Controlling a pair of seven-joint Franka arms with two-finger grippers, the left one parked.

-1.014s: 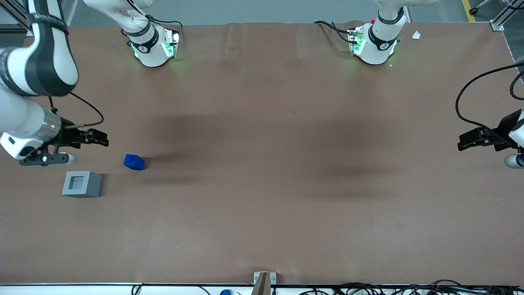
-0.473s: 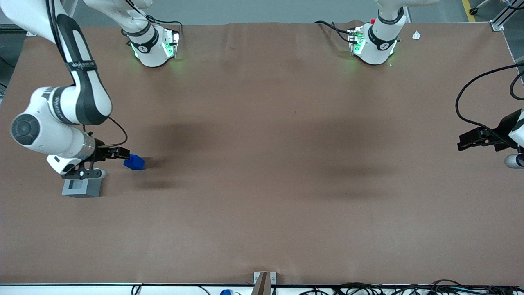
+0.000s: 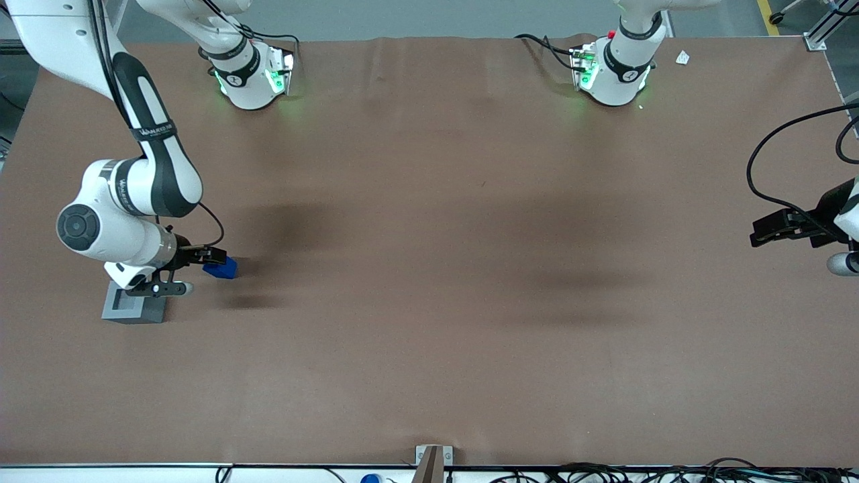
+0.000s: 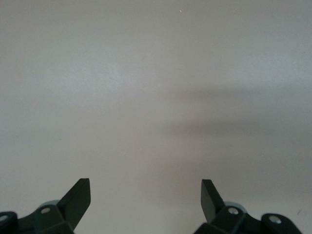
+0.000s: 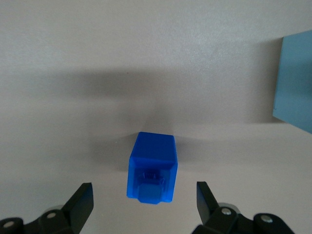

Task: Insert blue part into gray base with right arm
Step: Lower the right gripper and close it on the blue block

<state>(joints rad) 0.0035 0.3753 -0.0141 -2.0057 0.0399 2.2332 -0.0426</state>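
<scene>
The blue part needs to go into the gray base. My right gripper should grab it by its studded end (image 5: 150,187) next.
The blue part (image 3: 226,269) lies on the brown table mat toward the working arm's end, its stud (image 5: 151,191) pointing at the wrist camera. My right gripper (image 3: 216,255) hovers just over it, open, one finger on each side and neither touching. In the right wrist view the gripper (image 5: 144,185) has the blue part (image 5: 152,161) centred in its gap, with both fingertips (image 5: 84,194) well apart from it. The gray base (image 3: 133,309) stands beside the part, slightly nearer the front camera, half hidden under my wrist. An edge of the gray base (image 5: 294,80) shows in the right wrist view.
The right arm's white elbow and forearm (image 3: 127,201) hang above the gray base. Both arm pedestals (image 3: 251,77) stand along the table edge farthest from the front camera. A small metal bracket (image 3: 433,456) sits at the nearest edge.
My right arm has moved right and toward the front camera; the open gripper now hangs above the blue part. The wrist now covers part of the gray base. Neither block has moved.
</scene>
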